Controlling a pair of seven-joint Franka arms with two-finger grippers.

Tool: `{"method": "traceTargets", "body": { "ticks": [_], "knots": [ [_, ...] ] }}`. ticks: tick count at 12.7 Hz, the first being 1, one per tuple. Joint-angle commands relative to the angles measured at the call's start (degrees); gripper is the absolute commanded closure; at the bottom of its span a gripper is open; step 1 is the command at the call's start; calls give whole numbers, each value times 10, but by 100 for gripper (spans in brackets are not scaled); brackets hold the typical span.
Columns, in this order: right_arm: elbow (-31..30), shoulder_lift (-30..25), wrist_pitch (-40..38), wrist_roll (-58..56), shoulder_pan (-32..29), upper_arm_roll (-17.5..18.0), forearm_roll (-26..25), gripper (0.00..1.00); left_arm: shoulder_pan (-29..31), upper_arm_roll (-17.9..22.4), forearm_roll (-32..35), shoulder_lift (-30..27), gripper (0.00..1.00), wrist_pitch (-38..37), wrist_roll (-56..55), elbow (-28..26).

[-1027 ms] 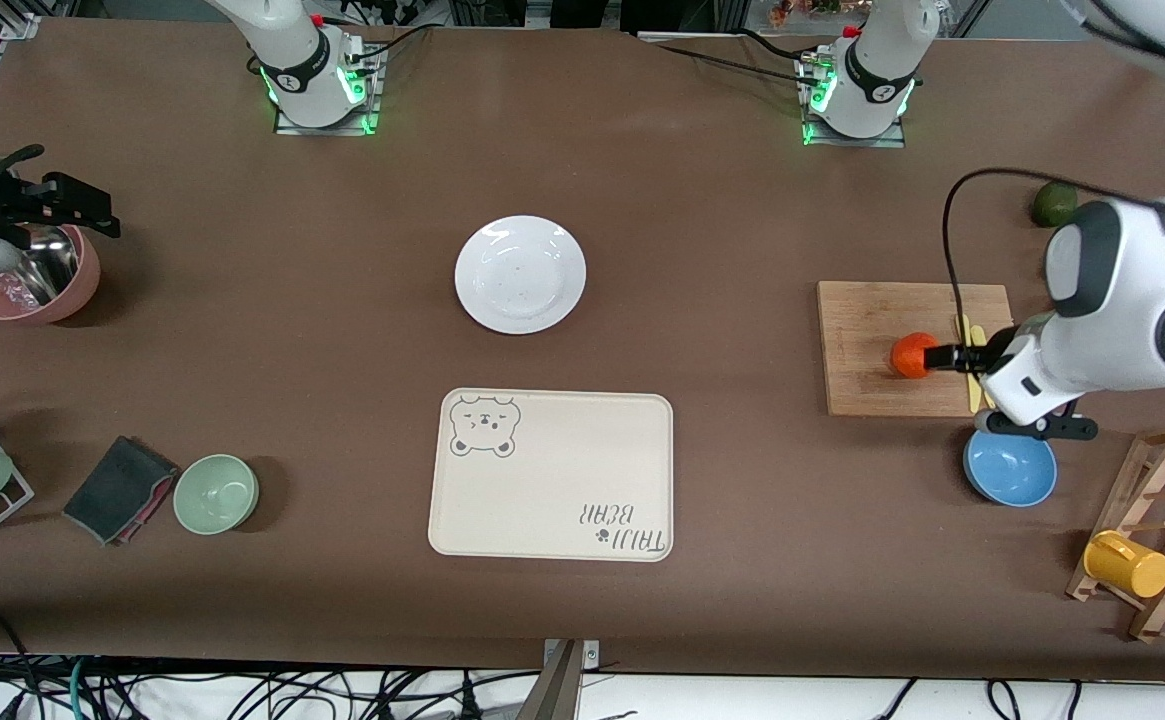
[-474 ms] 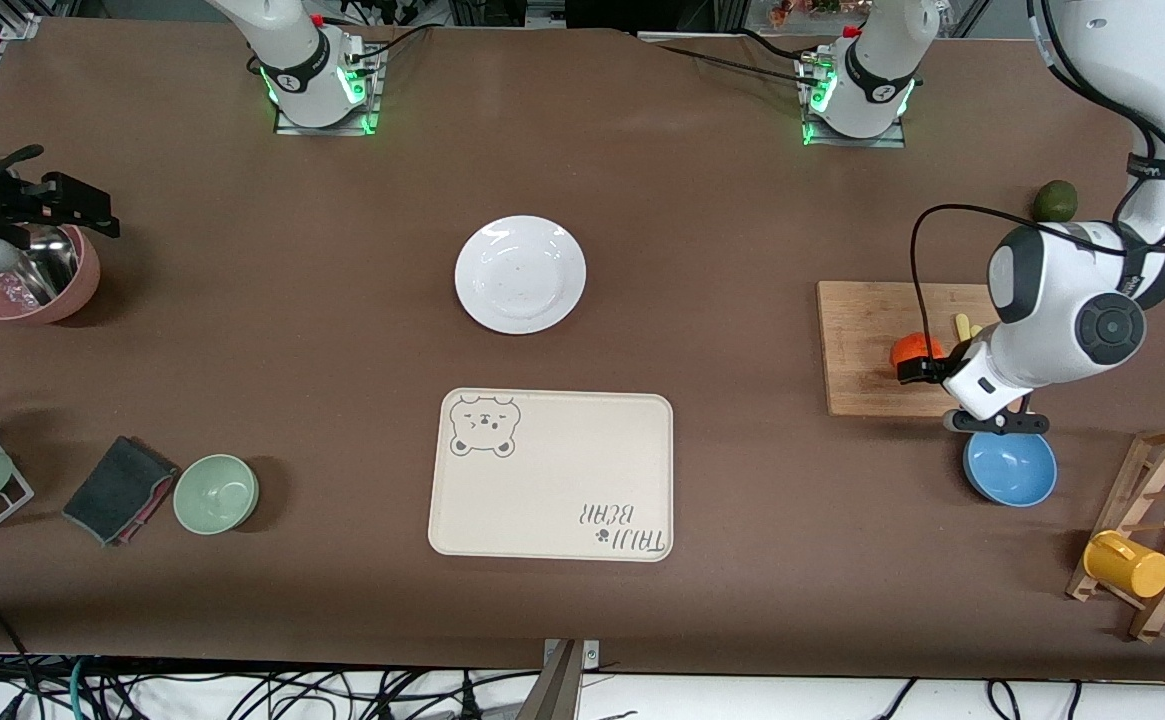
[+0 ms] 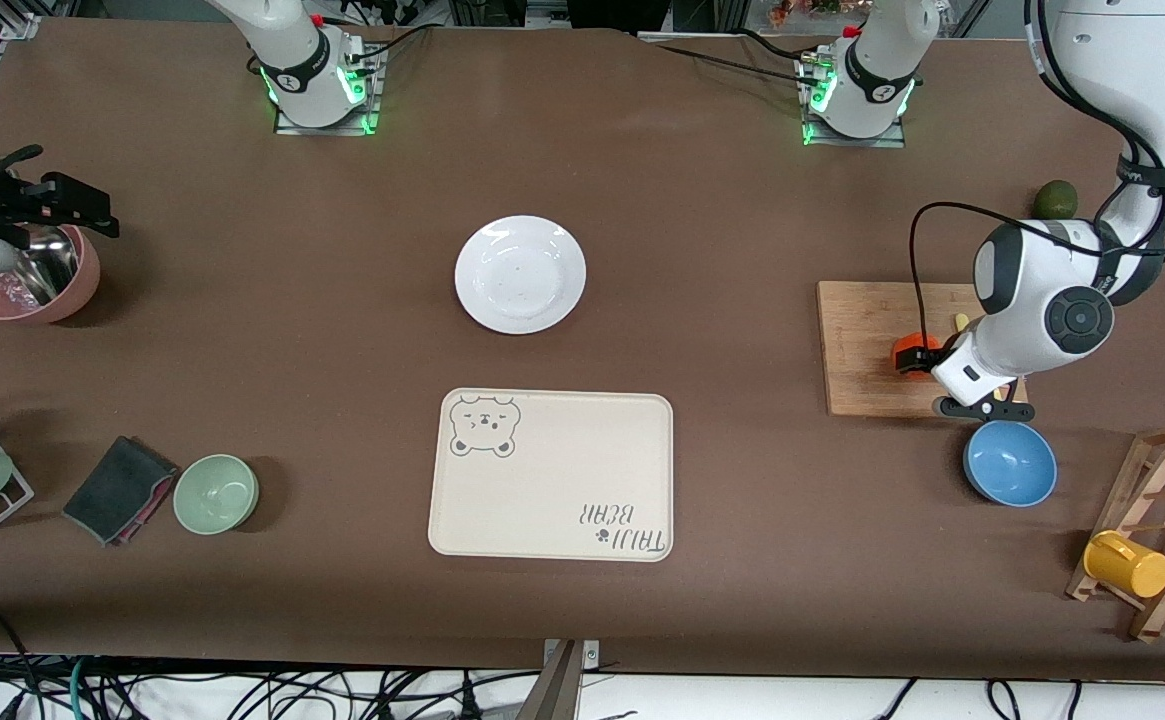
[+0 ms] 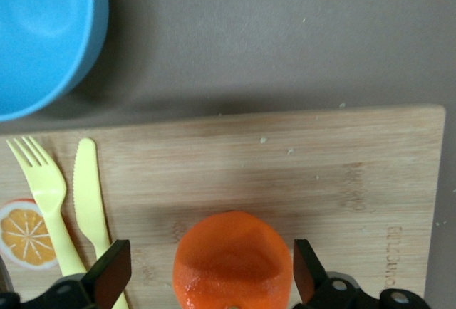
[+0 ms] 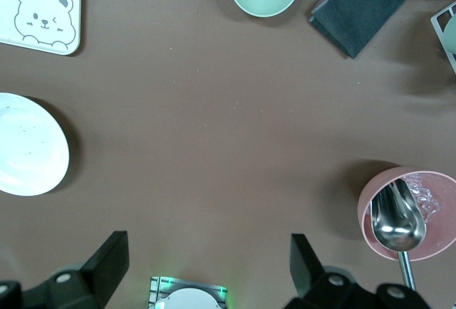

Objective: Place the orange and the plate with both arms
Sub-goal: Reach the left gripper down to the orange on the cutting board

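The left gripper picks up the orange by its round body (image 3: 915, 350) next. Then the orange goes on the white plate (image 3: 520, 273).
The orange (image 3: 905, 351) sits on a wooden cutting board (image 3: 862, 330) toward the left arm's end of the table. My left gripper (image 3: 924, 360) is down at the orange, open, with one finger on each side of it and a gap on both sides; in the left wrist view the orange (image 4: 234, 259) lies between the fingers of the gripper (image 4: 210, 280). The white plate (image 3: 520, 273) lies bare at mid table, farther from the camera than the bear tray (image 3: 550, 500). My right gripper (image 3: 42, 195) waits open over the pink bowl (image 3: 27, 290), and its wrist view (image 5: 206, 266) shows the plate (image 5: 28, 154).
A yellow plastic fork and knife (image 4: 85, 195) lie on the board beside the orange. A blue bowl (image 3: 1009, 463) stands just nearer than the board. A dark green fruit (image 3: 1054, 198), a wooden rack with a yellow cup (image 3: 1127, 563), a green bowl (image 3: 216, 493) and a dark cloth (image 3: 120, 488) are around.
The left arm has swung in and its gripper has moved from beside the orange to straddle it. The orange, the plate and the right arm have not moved.
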Motion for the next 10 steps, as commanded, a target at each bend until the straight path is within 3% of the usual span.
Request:
{"method": "traceTargets", "body": {
  "ticks": [1,3,4,8,9,10],
  "knots": [
    [13,4,-11,-8,-3,-1,0,0,4,-3,15,5,0,8,-3,-15],
    [13,4,-11,-8,-3,-1,0,0,4,-4,15,8,1,4,-6,-14],
    [13,4,-11,-8,-3,-1,0,0,3,-4,15,9,8,0,-15,-15],
    [13,4,-11,-8,-3,-1,0,0,-4,-7,15,13,90,-22,-37,-9],
    [13,4,-11,-8,-3,-1,0,0,-4,-8,15,9,100,-40,-38,-1],
    [13,4,-11,-8,-3,-1,-1,0,-5,-18,12,6,100,-64,-43,14]
  ]
}}
